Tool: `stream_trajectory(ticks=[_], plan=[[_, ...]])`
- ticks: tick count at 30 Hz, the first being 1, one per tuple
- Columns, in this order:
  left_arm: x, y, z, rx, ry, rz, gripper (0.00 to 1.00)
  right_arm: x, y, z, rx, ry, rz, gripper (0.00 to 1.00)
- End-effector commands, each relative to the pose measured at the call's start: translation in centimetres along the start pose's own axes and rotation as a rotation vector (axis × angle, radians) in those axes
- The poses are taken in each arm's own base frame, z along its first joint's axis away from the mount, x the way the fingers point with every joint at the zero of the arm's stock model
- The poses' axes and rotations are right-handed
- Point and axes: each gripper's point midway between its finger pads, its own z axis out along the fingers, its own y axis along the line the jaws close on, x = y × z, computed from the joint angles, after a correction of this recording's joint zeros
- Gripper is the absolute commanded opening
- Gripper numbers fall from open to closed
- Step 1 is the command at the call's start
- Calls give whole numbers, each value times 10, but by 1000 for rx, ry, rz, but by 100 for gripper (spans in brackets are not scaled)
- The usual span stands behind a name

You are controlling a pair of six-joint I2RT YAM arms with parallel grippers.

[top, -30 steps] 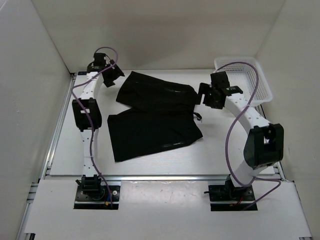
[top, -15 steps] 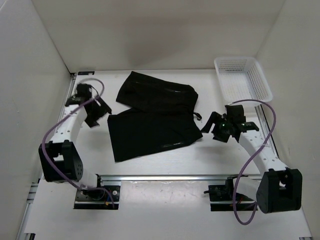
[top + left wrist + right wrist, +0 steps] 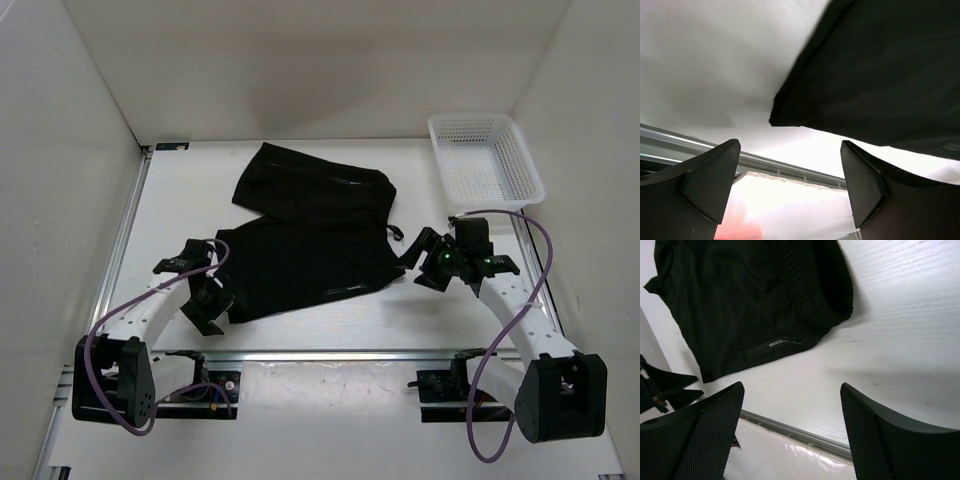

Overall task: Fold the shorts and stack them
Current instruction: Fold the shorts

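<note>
I need to fold the near leg over, so my right gripper should next grab the shorts' near waistband corner (image 3: 394, 274) (image 3: 835, 322), opposite the left gripper's leg corner.
The black shorts (image 3: 310, 230) lie spread flat in the middle of the table, legs to the left and waistband to the right. My left gripper (image 3: 212, 300) sits low beside the near left leg corner, open. In the left wrist view that corner of the shorts (image 3: 865, 75) lies just beyond the left gripper (image 3: 790, 185), with nothing between its fingers. My right gripper (image 3: 418, 262) is open just right of the waistband. The right wrist view shows the shorts' (image 3: 750, 300) waistband end ahead of the empty right gripper (image 3: 790, 435).
A white mesh basket (image 3: 487, 160) stands at the back right corner. A metal rail (image 3: 320, 352) runs along the table's near edge, close behind both grippers. White walls enclose the left, back and right sides.
Both arms swung from the back of the table toward the near side. The left gripper came to the shorts' near left corner, the right gripper to the waistband's right end.
</note>
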Motion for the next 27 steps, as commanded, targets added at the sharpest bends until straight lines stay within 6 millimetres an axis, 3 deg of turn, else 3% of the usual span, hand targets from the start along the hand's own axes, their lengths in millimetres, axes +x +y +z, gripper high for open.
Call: stream_trajectory(ticks=[1, 4, 6, 8, 10, 11, 16, 19, 20, 21, 23, 24, 26, 27], plan=[[-4, -4, 4, 6, -39, -38, 93, -7, 10, 6, -53, -22, 25, 82], [-10, -10, 10, 4, -38, -39, 89, -13, 6, 19, -40, -22, 38, 81], [-17, -9, 16, -34, -41, -27, 79, -13, -3, 30, -6, 1, 56, 79], [-23, -13, 15, -41, -50, -16, 43, -13, -8, 39, 4, 14, 63, 79], [-24, -14, 16, -49, -44, -1, 14, -8, -15, 45, 10, 21, 85, 78], [-27, -17, 14, -40, -50, 0, 10, -10, -16, 51, 3, 12, 91, 78], [-37, -29, -2, 19, -121, 7, 10, -24, -20, 72, 13, -6, 99, 70], [-42, -34, -13, 35, -147, 9, 10, -16, -21, 92, 43, 43, 91, 60], [-43, -36, -17, 43, -154, 10, 10, -16, -21, 94, 42, 42, 100, 55], [-45, -40, -22, 52, -161, 11, 10, -15, -16, 96, 32, 43, 101, 33], [-47, -38, -32, 56, -179, 1, 10, -14, -16, 89, 57, 28, 102, 7], [-49, -42, -40, 69, -189, 2, 10, -14, -18, 84, 77, 17, 114, 0], [-47, -34, -52, 64, -216, 1, 10, -3, -25, 64, 123, 18, 115, 0], [-46, -36, -59, 79, -227, -8, 10, 11, -40, 54, 198, 47, 136, 0]])
